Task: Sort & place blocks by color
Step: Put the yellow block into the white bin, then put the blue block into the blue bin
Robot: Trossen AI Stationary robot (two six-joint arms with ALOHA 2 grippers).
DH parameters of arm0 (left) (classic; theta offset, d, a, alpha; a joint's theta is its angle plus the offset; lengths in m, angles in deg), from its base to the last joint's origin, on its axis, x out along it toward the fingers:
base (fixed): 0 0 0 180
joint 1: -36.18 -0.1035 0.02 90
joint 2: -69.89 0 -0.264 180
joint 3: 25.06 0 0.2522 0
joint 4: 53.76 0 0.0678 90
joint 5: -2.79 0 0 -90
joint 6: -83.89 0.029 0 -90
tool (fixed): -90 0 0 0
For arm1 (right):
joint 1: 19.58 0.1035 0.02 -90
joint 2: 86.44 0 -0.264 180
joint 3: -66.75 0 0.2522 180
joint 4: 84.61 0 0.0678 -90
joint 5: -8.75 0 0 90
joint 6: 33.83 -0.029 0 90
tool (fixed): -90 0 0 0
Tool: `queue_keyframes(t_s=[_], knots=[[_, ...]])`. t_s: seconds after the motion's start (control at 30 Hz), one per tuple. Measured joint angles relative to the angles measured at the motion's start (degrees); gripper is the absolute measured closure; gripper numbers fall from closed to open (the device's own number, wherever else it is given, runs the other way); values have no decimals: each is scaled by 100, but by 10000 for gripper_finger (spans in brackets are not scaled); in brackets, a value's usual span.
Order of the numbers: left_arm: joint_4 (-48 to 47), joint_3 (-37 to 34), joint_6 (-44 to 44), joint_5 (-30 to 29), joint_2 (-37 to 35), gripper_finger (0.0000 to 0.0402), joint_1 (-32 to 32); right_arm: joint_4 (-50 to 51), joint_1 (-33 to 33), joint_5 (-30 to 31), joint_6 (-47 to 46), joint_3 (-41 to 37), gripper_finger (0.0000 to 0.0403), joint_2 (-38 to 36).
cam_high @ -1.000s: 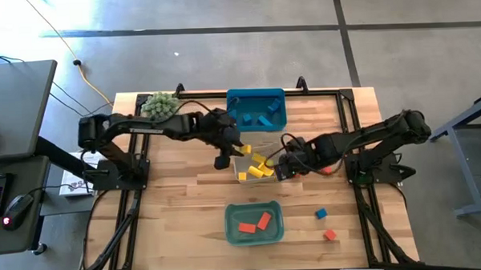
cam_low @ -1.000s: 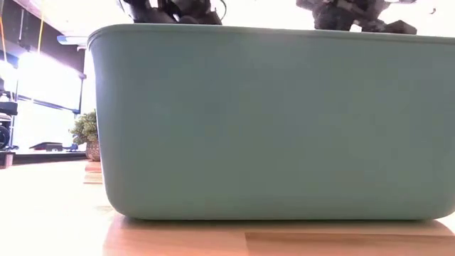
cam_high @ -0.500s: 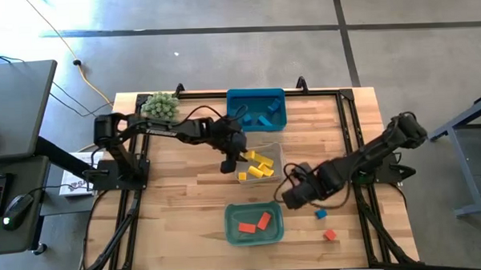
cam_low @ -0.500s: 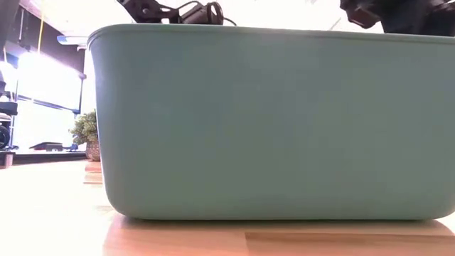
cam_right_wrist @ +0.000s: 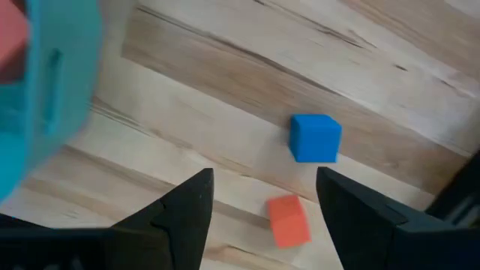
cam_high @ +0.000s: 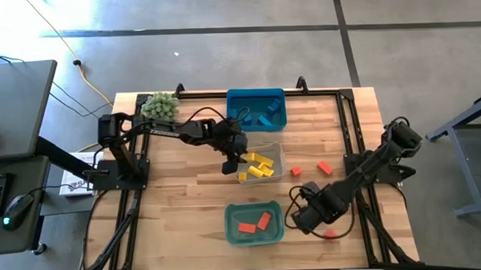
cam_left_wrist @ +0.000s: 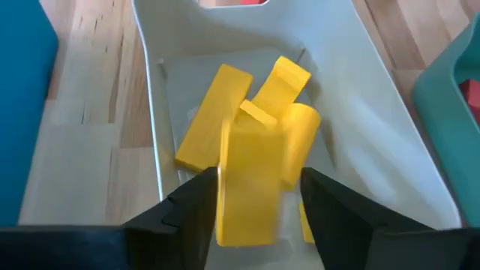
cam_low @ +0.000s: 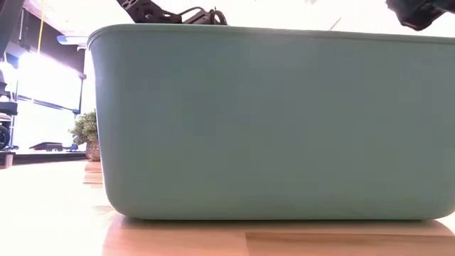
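Note:
I will grab the blue cube by its opposite sides with my right gripper next. Then I can sort it into the blue bin [cam_high: 233, 97].
My left gripper [cam_high: 228, 167] [cam_left_wrist: 259, 225] hangs open over the left end of the white bin [cam_high: 278, 148], which holds several yellow blocks [cam_high: 261, 164]. One yellow block [cam_left_wrist: 250, 187] shows between its fingers. My right gripper [cam_high: 302, 222] [cam_right_wrist: 262, 225] is open above the table, just right of the teal bin [cam_high: 229, 223]. A blue cube [cam_right_wrist: 315, 137] and a red cube [cam_right_wrist: 289, 220] lie on the wood ahead of its fingers. The teal bin holds two red blocks [cam_high: 255, 224]. The blue bin [cam_high: 233, 97] holds blue blocks [cam_high: 258, 116]. My left gripper has a blurred yellow block [cam_left_wrist: 250, 187] upright between its fingers, over the white bin. The block's edge lies at one finger [cam_left_wrist: 191, 217], and a gap shows toward the other finger [cam_left_wrist: 330, 217]. I cannot tell whether it touches the block.
Two red blocks [cam_high: 295, 171] [cam_high: 324, 167] lie on the table right of the white bin, and one red cube [cam_high: 330, 234] lies near the table's near right corner. A green plant ball [cam_high: 161, 104] sits at the far left. The teal bin's wall [cam_low: 270, 121] fills the low view.
My right gripper has swung from the white bin's right side toward the table's near edge and now sits right of the teal bin, over the blue and red cubes. Its leaving has uncovered a red block beside the white bin. My left gripper has shifted slightly toward the white bin.

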Motion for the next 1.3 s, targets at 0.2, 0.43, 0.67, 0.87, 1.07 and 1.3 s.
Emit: queue_keyframes(t_s=[0.2, 0.43, 0.67, 0.87, 1.07, 1.3], knots=[[-37, 192, -158, 0, -1, 186, 0, 332, 312, 18, -316, 0, 171, 0], [-305, 661, -305, 0, -1, 168, 0, 485, 473, 245, -343, 0, 171, 0], [-889, 1211, -300, 0, -3, 171, 0, 543, 490, 512, -346, -156, 171, -13], [-1135, 1438, -300, -2, -7, 171, 0, -293, 522, 259, -307, -897, 171, -9], [-1259, 1447, -300, -25, -7, 172, 0, -1055, 528, 70, -280, -1415, 171, -9], [-1409, 1447, -300, -131, -7, 170, 0, -1530, 538, -108, -352, -1940, 171, -9]])
